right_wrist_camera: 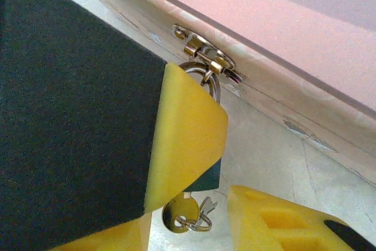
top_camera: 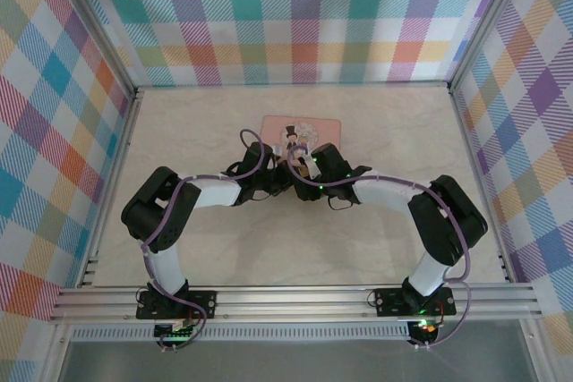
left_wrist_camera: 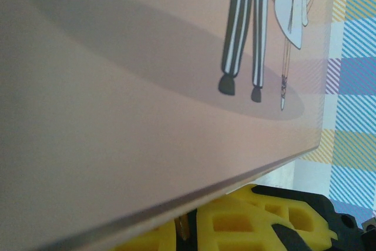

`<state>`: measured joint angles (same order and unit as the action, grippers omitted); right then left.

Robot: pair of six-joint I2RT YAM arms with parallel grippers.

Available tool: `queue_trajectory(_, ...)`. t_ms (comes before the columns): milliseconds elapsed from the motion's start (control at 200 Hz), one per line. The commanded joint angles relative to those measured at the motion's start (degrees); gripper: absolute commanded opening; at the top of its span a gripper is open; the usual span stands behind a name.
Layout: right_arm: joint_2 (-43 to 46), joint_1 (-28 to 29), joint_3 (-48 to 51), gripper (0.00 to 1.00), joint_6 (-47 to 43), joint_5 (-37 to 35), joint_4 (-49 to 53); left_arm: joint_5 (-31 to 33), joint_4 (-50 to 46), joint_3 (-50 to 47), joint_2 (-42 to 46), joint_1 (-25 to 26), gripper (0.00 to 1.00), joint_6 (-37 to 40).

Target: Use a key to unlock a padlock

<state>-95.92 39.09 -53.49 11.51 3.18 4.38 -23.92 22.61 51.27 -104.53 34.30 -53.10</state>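
My right gripper should next grab the brass key by its flat head (right_wrist_camera: 181,211), which sticks out below the padlock, to turn the key.
The padlock (right_wrist_camera: 207,177) is a tiny dark lock whose shackle passes through the brass hasp (right_wrist_camera: 205,57) on the front of the pink tin (right_wrist_camera: 294,22). My left gripper (left_wrist_camera: 188,227) is shut on it; one of its yellow fingers (right_wrist_camera: 182,139) covers most of the lock body. A brass key (right_wrist_camera: 179,213) sticks out from under the lock, with a ring and a second small key hanging from it. My right gripper (right_wrist_camera: 188,227) stands open, its yellow fingers on either side of the key, apart from it. From above, both grippers (top_camera: 291,172) meet at the tin's near edge.
The pink tin (top_camera: 277,124) with the cartoon couple lies flat on the marble-patterned table (top_camera: 179,131), behind the grippers. Its lid (left_wrist_camera: 117,116) lies right under the left wrist camera. Checked walls close in the back and both sides.
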Motion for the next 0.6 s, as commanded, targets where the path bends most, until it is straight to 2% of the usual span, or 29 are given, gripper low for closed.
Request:
queue_trajectory(0, -0.75, 0.37, -2.18, 0.36, -0.86, -0.94, 0.62, -4.2, -1.01, 1.07, -0.59, -0.2, 0.0, -2.69)
queue_trajectory(70, -0.97, 0.37, -2.57, 0.28, -1.03, -0.62, 0.98, -4.2, -1.07, 1.17, -0.67, -0.2, 0.0, -2.79)
queue_trajectory(185, -1.01, 0.37, -2.58, 0.0, -1.66, 0.66, 0.89, -4.2, -1.1, 1.13, -0.59, -0.28, 0.0, -2.71)
queue_trajectory(405, -0.93, 0.37, -1.8, 0.0, -1.75, 1.04, 0.48, -3.86, -1.76, 0.55, -0.42, -0.29, 0.02, -2.53)
queue_trajectory(435, -0.93, 0.42, -1.58, 0.0, -1.75, 1.16, 0.31, -3.7, -2.01, 0.51, -0.33, -0.29, 0.07, -2.53)
queue_trajectory(555, -1.27, 0.38, -0.48, 0.0, -3.09, 2.86, -0.67, -1.09, -4.73, -0.74, 1.26, -0.29, 0.37, -2.2)
queue_trajectory(595, -1.56, 0.37, -0.3, 0.0, -3.39, 2.82, -0.85, -0.25, -5.16, -1.6, 2.09, -0.46, 0.42, -2.1)
